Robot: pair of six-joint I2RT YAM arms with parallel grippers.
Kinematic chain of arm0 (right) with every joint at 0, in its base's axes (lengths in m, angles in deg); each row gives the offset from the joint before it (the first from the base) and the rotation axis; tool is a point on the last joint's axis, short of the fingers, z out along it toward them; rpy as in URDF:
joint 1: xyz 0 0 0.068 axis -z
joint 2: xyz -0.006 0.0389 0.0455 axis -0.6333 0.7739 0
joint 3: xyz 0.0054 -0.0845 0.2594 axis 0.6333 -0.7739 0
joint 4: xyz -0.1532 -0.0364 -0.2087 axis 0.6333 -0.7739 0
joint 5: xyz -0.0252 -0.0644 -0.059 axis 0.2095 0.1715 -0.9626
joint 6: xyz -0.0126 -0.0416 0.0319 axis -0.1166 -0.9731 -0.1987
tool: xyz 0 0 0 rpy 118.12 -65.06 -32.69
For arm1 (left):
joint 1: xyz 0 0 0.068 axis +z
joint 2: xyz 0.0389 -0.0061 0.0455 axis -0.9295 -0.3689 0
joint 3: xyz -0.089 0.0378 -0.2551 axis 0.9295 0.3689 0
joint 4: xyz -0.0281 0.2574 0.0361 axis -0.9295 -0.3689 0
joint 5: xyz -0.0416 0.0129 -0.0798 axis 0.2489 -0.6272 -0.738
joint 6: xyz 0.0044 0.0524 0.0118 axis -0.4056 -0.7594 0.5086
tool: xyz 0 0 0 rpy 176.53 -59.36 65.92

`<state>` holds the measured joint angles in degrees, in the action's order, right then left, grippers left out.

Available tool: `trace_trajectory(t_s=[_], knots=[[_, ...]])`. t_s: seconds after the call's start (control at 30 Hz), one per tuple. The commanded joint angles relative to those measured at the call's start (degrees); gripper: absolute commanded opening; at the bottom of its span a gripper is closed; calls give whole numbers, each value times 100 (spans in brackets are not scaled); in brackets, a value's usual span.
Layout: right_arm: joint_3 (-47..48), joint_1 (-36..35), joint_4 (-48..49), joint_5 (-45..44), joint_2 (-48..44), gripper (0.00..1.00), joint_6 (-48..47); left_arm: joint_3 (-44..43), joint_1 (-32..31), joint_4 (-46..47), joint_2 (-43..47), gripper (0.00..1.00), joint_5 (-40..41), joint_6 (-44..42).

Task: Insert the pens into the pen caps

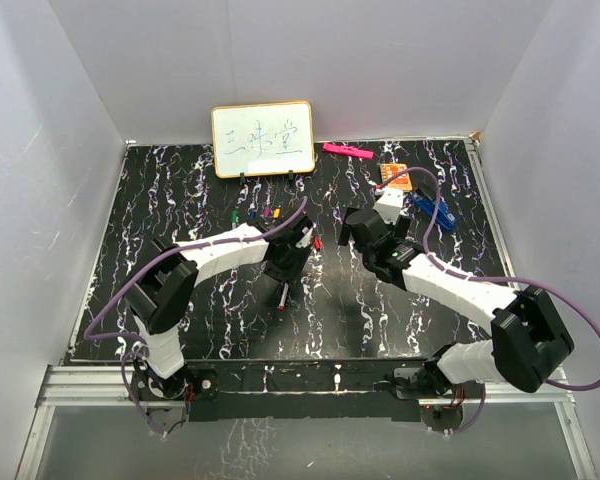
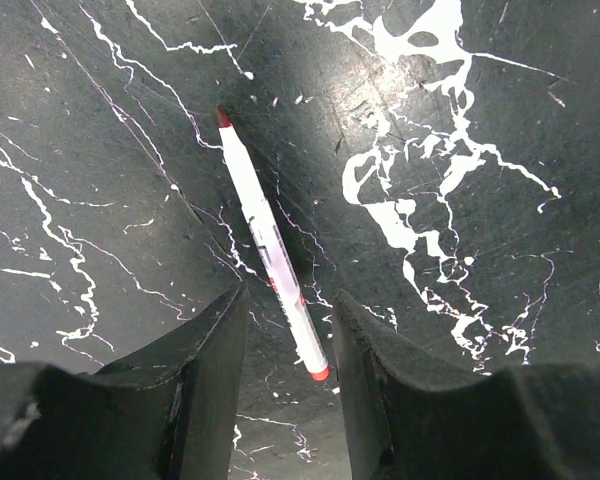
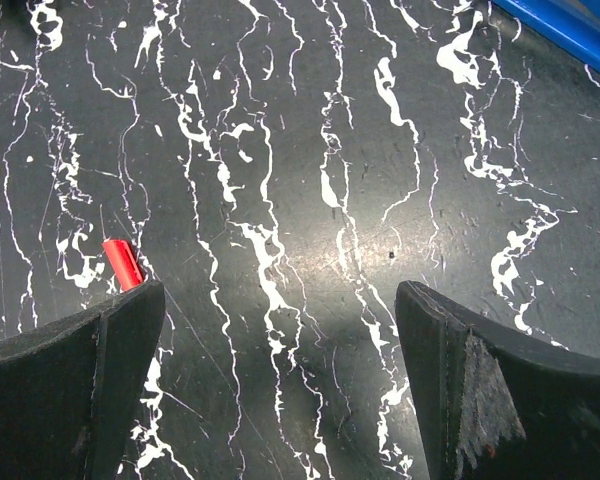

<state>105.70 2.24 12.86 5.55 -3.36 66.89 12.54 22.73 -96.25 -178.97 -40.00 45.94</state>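
The pen slants between my left gripper's fingers, which are above the pen's body (image 1: 283, 295) (image 2: 289, 294), so my left gripper needs to go lower first and then close.
A white-barrelled pen (image 2: 265, 240) with a red tip lies flat on the black marbled table (image 2: 500, 300). Its red rear end sits between the fingers of my left gripper (image 2: 290, 300), which is open, with a gap on either side of the barrel. In the top view the same pen (image 1: 282, 296) shows just below the left gripper (image 1: 284, 272). A red pen cap (image 3: 122, 263) lies on the table right beside the left finger (image 3: 100, 370) of my right gripper (image 3: 280, 300), which is wide open and holds nothing. Several pens with coloured caps (image 1: 258, 213) lie in a row near the whiteboard.
A small whiteboard (image 1: 263, 140) stands at the back with a pink bar (image 1: 346, 150) to its right. An orange item (image 1: 395, 175) and a blue clip-like object (image 1: 425, 207) lie at the back right; the blue one (image 3: 560, 20) shows at the right wrist view's top corner.
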Motion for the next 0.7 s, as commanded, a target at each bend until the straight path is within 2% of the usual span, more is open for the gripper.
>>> trace_trajectory(t_s=[0.0,0.23,0.43,0.67], knots=[[-79,15,75,-454,-307,98,180,-65,-33,-67,-131,38,165,49],[-353,17,394,-543,-763,98,197,-51,-34,-17,-324,38,285,74],[-291,18,281,-531,-639,98,158,-28,-33,142,-377,38,267,119],[-279,15,293,-550,-651,98,211,-274,-34,-252,-727,37,683,38]])
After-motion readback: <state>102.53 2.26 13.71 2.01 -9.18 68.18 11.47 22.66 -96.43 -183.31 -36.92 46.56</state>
